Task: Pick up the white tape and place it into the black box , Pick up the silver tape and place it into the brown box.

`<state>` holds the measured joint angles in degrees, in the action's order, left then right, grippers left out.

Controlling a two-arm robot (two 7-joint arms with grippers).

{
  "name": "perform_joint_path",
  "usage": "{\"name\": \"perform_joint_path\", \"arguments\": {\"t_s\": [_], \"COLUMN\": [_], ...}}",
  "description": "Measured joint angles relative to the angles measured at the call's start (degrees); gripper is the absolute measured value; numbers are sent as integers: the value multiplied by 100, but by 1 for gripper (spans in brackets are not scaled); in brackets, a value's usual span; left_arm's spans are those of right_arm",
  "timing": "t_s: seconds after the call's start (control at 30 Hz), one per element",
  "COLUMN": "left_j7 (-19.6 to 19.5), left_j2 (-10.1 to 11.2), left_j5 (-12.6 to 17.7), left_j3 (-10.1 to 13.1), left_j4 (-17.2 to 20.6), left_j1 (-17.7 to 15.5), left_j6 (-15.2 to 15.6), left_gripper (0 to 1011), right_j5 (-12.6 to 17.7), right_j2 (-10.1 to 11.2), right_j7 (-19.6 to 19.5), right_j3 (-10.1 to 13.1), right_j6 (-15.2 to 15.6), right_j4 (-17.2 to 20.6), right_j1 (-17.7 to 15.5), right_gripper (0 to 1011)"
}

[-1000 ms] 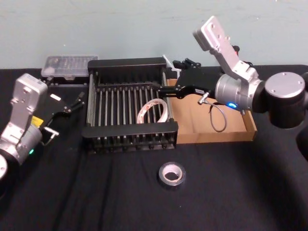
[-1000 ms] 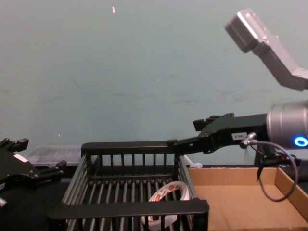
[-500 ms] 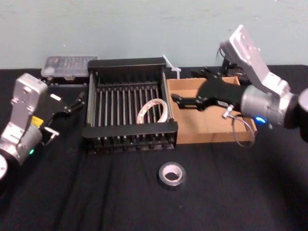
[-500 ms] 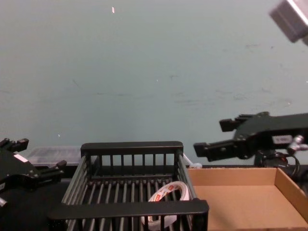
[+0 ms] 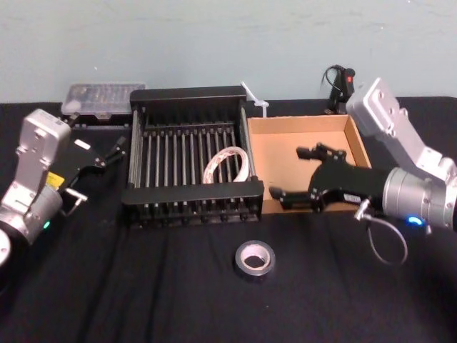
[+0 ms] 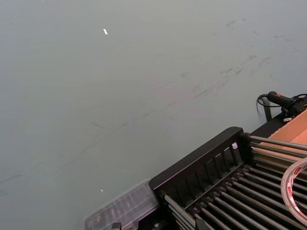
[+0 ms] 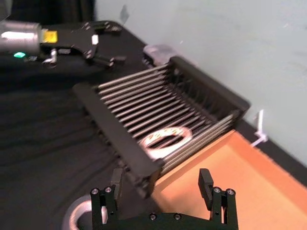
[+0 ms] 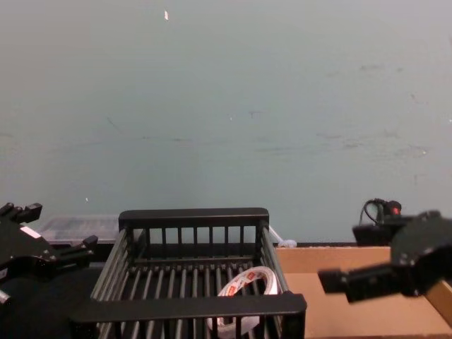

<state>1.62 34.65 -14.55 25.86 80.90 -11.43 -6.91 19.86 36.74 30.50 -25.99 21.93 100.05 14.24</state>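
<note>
My right gripper picks up the silver tape by its narrow side (image 7: pixel 72 211) next, since the tape lies flat, broad across its ring with an open core (image 7: pixel 85 222).
The white tape (image 5: pixel 227 164) lies tilted on the slatted floor of the black box (image 5: pixel 191 194), near its right wall; it also shows as a white ring (image 7: pixel 165 139) in the right wrist view and low in the chest view (image 8: pixel 244 286). On the black cloth in front of the box lies the silver tape (image 5: pixel 255 259), flat and free. My right gripper (image 5: pixel 287 174) hovers open over the front left corner of the brown box (image 5: pixel 285 143), nothing between its fingers (image 7: pixel 205 179). Left of the black box, my left gripper (image 5: pixel 100 171) rests open and idle.
A clear plastic case (image 5: pixel 103 96) sits behind the left arm at the table's back edge. A white zip tie (image 5: pixel 253 96) pokes up behind the two boxes, and a black corded device with a red switch (image 5: pixel 341 78) lies at the back right. Bare black cloth (image 5: pixel 143 286) spreads across the front.
My right gripper has drawn back from over the black box's right rim, moving right, toward me and lower, to the brown box's front left corner. The white tape stays in the black box.
</note>
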Motion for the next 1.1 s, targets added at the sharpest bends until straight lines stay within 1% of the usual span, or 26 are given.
{"name": "perform_joint_path", "arguments": {"t_s": [0.1,0.17,0.23,0.37,0.4,0.43,0.63,0.83,1.1], "left_j7": [0,0,0,0,0,0,0,0,0], "left_j2": [0,0,0,0,0,0,0,0,0], "left_j5": [0,0,0,0,0,0,0,0,0], "left_j3": [0,0,0,0,0,0,0,0,0], "left_j4": [0,0,0,0,0,0,0,0,0], "left_j1": [0,0,0,0,0,0,0,0,0], "left_j6": [0,0,0,0,0,0,0,0,0], "left_gripper": [1001,1001,1001,1001,1001,1001,1001,1001,1001], "right_j5": [69,109,114,132,130,130,104,69,0], "right_j2": [74,99,103,105,98,98,64,13,-64], "right_j7": [72,119,130,195,206,206,250,273,312], "right_j3": [-77,-168,-197,-402,-467,-467,-706,-858,-1017], "right_j6": [98,181,204,350,393,393,527,627,680], "right_j4": [32,26,16,-99,-146,-146,-327,-504,-714], "right_j1": [-35,-31,-24,68,103,103,249,358,477], "right_gripper": [1002,1002,1002,1002,1002,1002,1002,1002,1002]}}
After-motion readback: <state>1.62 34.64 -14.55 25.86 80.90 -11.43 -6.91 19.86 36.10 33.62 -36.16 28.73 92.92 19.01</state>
